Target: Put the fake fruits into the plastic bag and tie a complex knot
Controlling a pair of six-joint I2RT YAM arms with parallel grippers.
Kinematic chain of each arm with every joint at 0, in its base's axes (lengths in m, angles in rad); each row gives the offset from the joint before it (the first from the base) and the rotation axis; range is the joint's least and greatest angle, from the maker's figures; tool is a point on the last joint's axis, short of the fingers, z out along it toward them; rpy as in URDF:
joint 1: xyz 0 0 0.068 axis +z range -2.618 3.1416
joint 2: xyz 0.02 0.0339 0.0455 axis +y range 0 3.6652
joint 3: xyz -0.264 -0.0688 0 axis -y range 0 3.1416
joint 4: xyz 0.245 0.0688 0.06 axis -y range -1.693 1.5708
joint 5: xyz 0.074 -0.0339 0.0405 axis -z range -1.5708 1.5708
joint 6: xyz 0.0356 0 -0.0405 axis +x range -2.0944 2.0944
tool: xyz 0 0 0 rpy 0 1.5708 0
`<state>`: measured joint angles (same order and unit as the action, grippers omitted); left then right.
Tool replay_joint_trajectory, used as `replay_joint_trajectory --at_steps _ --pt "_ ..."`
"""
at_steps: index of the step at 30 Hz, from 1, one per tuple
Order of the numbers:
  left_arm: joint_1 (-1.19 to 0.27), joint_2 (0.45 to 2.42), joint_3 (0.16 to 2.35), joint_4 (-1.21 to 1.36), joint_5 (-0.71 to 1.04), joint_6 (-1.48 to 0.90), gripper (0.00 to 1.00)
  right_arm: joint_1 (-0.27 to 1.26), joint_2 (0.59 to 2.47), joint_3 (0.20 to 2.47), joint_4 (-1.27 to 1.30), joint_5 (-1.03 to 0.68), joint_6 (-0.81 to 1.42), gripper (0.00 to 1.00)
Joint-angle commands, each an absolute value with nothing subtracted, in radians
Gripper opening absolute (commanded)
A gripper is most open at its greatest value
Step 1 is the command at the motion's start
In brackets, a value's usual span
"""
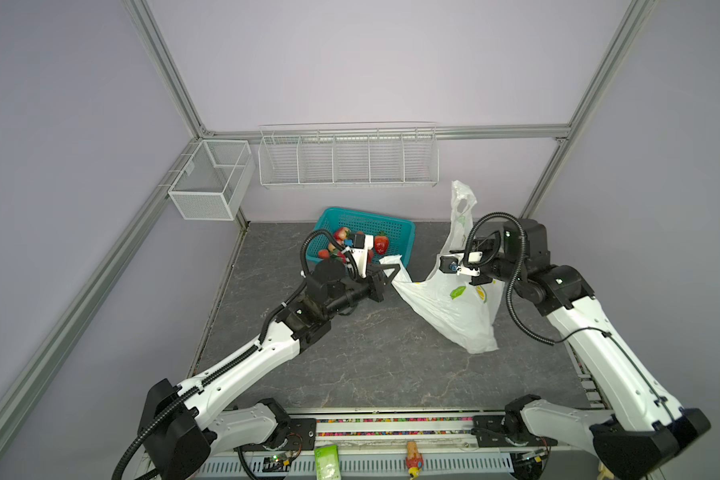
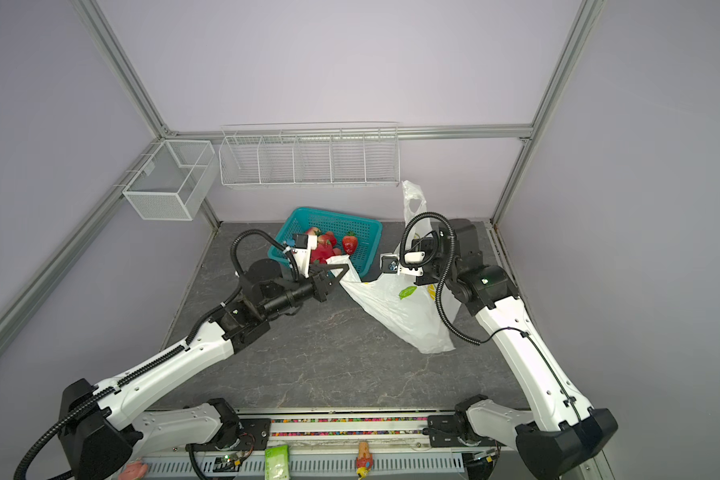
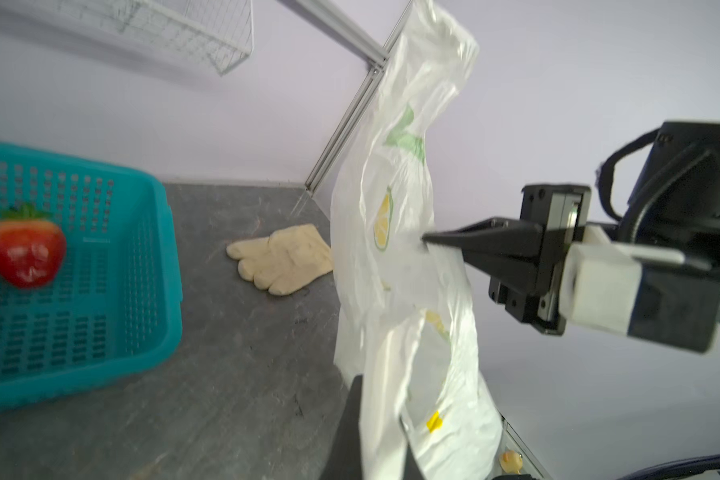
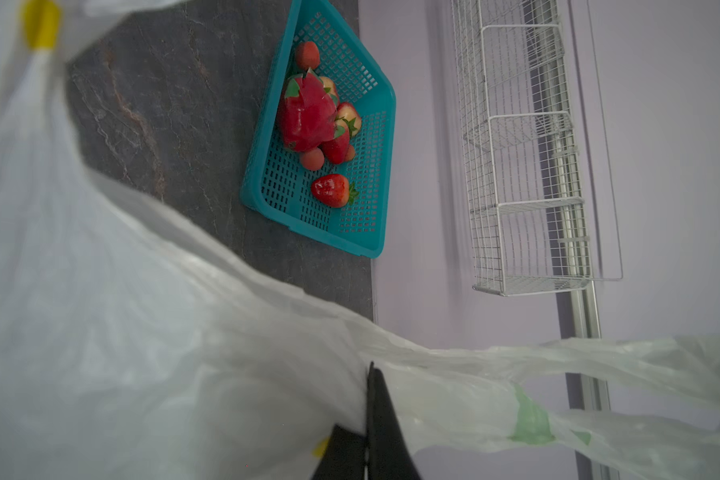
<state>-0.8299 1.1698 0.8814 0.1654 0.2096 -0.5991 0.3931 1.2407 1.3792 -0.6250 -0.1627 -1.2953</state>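
Note:
My right gripper should let go of the plastic bag next and take a new grip on it to spread the bag's opening. The bag's sides still hang flat from my fingers, and its lower edge (image 1: 481, 348) is over the table.
The plastic bag (image 1: 454, 307) (image 2: 408, 311), white with lemon and leaf prints, hangs stretched between both grippers above the dark table. My left gripper (image 1: 389, 276) (image 3: 381, 449) is shut on the bag's left rim. My right gripper (image 3: 427, 240) (image 4: 368, 395) is shut on the bag's other side, and one handle loop (image 1: 462, 199) stands up behind it. The fake fruits (image 1: 381, 243) (image 4: 331, 190) lie in the teal basket (image 1: 391, 224) (image 4: 375, 166) just behind the left gripper: strawberries, small round balls and a larger red piece (image 4: 306, 116).
A beige glove (image 3: 285, 257) lies on the table behind the bag. Two white wire racks (image 1: 348, 158) (image 1: 211, 183) hang on the back and left walls. A green packet (image 1: 325, 457) and a small toy (image 1: 413, 455) sit on the front rail.

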Motion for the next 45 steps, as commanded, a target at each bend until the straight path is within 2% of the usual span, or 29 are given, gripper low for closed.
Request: replay_joint_trajectory --at_steps 1,5,8,13,19,26,29,32,34,40,43,45 --pt "-0.902 1.128 0.780 0.284 0.120 -0.713 0.00 0.410 1.319 1.416 -0.635 -0.206 -1.329 0.06" --pt "-1.005 1.155 0.640 0.429 0.048 -0.691 0.00 0.422 1.398 1.392 -0.625 -0.225 -1.302 0.10" --pt "-1.051 1.239 0.576 0.573 -0.029 -0.704 0.00 0.433 1.447 1.348 -0.610 -0.215 -1.229 0.22" --pt "-1.097 1.361 0.554 0.721 -0.106 -0.725 0.00 0.439 1.481 1.288 -0.609 -0.137 -1.036 0.48" --pt "-1.120 1.426 0.542 0.756 -0.162 -0.733 0.00 0.455 1.450 1.311 -0.649 0.044 -0.615 0.70" --pt "-1.122 1.435 0.539 0.741 -0.172 -0.727 0.00 0.476 1.348 1.324 -0.750 0.225 -0.169 0.77" --pt "-1.122 1.429 0.541 0.733 -0.168 -0.724 0.00 0.481 1.329 1.338 -0.810 0.208 -0.016 0.78" --pt "-1.124 1.427 0.543 0.729 -0.167 -0.724 0.00 0.517 1.333 1.318 -0.793 0.111 0.096 0.81" --pt "-1.124 1.427 0.545 0.729 -0.165 -0.723 0.00 0.553 1.353 1.316 -0.786 0.085 0.133 0.84" --pt "-1.126 1.422 0.545 0.721 -0.158 -0.722 0.00 0.616 1.462 1.337 -0.803 0.168 0.152 0.90" --pt "-1.127 1.419 0.545 0.714 -0.157 -0.723 0.00 0.629 1.532 1.346 -0.823 0.223 0.143 0.90" --pt "-1.129 1.419 0.543 0.712 -0.158 -0.722 0.00 0.634 1.576 1.354 -0.831 0.250 0.137 0.86"
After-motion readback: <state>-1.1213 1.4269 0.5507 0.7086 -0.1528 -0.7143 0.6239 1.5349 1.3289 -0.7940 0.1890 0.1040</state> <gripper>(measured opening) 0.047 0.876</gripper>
